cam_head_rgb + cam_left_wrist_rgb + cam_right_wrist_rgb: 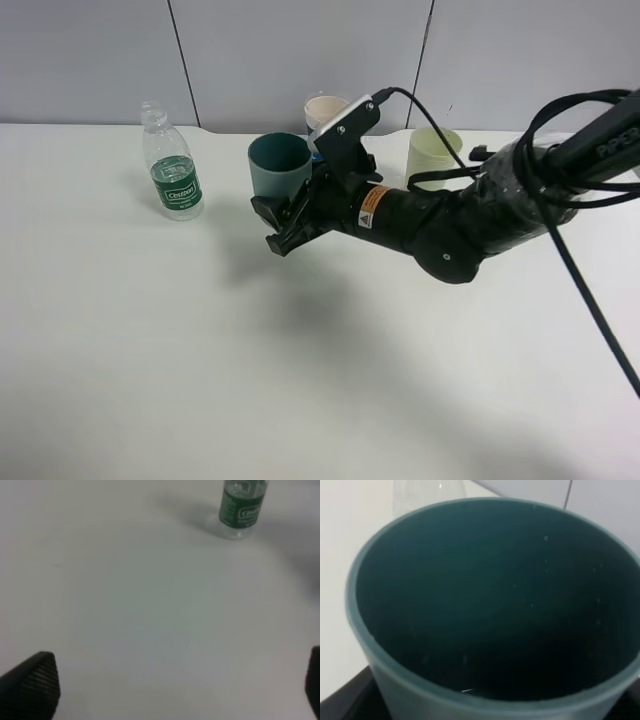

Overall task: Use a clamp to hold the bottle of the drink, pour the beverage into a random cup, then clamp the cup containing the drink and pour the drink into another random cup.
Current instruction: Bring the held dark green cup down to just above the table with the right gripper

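My right gripper lowers the teal cup's base to the tabletop before releasing it, since my fingers and the teal cup's lower side point(277, 187) point(415, 697) hang above their shadow.
The bottle point(172, 175) stands upright at the back left of the table, clear with a green label; it also shows far off in the left wrist view point(241, 507). My right gripper point(287, 224) is shut on the lower part of the teal cup point(280, 166), whose dark green inside point(495, 595) fills the right wrist view, with droplets on its wall. The white paper cup with a blue band point(325, 108) stands just behind, partly hidden by the arm. My left gripper point(172, 690) hangs open over bare table, with one ridged finger point(32, 682) showing at each side.
A taller pale yellow-green tumbler point(434, 152) stands at the back right, behind the right arm point(450, 225). Black cables point(590, 290) loop off the arm to the right. The white table point(200, 380) ends at a grey wall behind the cups.
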`<control>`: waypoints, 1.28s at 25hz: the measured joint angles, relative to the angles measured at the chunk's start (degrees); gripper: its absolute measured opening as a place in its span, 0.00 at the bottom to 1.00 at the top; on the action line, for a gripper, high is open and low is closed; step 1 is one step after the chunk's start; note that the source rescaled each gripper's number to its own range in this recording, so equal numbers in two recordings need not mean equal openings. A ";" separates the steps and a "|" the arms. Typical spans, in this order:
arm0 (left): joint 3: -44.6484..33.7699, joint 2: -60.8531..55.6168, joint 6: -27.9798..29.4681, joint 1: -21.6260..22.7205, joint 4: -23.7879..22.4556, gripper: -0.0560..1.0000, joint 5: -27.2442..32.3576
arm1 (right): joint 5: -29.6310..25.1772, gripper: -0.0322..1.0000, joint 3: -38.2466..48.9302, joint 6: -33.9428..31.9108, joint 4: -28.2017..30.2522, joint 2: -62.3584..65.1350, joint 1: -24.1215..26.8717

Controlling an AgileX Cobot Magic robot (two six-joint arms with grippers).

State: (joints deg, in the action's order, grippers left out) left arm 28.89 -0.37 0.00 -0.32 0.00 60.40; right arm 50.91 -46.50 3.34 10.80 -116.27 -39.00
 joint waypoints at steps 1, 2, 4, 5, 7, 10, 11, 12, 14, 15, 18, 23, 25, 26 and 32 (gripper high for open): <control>0.00 0.00 0.00 0.00 0.00 1.00 0.00 | 1.23 0.03 0.00 0.05 0.00 -1.01 0.00; 0.00 0.00 0.00 0.00 0.00 1.00 0.00 | 2.09 0.03 0.00 0.05 0.00 -2.08 0.00; 0.00 0.00 0.00 0.00 0.00 1.00 0.00 | 3.72 0.03 0.00 0.11 0.00 -4.07 0.00; 0.00 0.00 0.00 0.00 0.00 1.00 0.00 | 4.33 0.03 0.00 0.16 0.00 -4.87 0.00; 0.00 0.00 0.00 0.00 0.00 1.00 0.00 | 5.77 0.03 -0.05 0.16 0.00 -6.74 0.00; 0.00 0.00 0.00 0.00 0.00 1.00 0.00 | 7.92 0.03 -0.05 0.16 0.00 -9.29 0.00; 0.00 0.00 0.00 0.00 0.00 1.00 0.00 | 8.06 0.03 -0.05 0.16 0.00 -9.97 0.00; 0.00 0.00 0.00 0.00 0.00 1.00 0.00 | 8.19 0.03 -0.05 0.16 0.00 -10.48 0.00; 0.00 0.00 0.00 0.00 0.00 1.00 0.00 | 9.37 0.03 -0.05 0.30 0.00 -11.31 0.00; 0.00 0.00 0.00 0.00 0.00 1.00 0.00 | 9.82 0.03 -0.05 0.37 0.00 -11.62 0.00; 0.00 0.00 0.00 0.00 0.00 1.00 0.00 | 10.73 0.03 -0.11 0.43 -0.05 -12.15 0.00; 0.00 0.00 0.00 0.00 0.00 1.00 0.00 | 11.03 0.03 -0.11 0.49 -0.05 -12.32 0.00; 0.00 0.00 0.00 0.00 0.00 1.00 0.00 | 11.03 0.03 -0.11 0.54 -0.05 -12.32 0.00; 0.00 0.00 0.00 0.00 0.00 1.00 0.00 | 11.03 0.03 -0.11 0.54 -0.05 -12.32 0.00; 0.00 0.00 0.00 0.00 0.00 1.00 0.00 | 9.73 0.12 -0.11 0.55 0.30 -11.72 0.00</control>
State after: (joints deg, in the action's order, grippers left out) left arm 28.89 -0.37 0.00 -0.32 0.00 60.40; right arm 60.64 -46.61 3.89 11.10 -127.99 -39.00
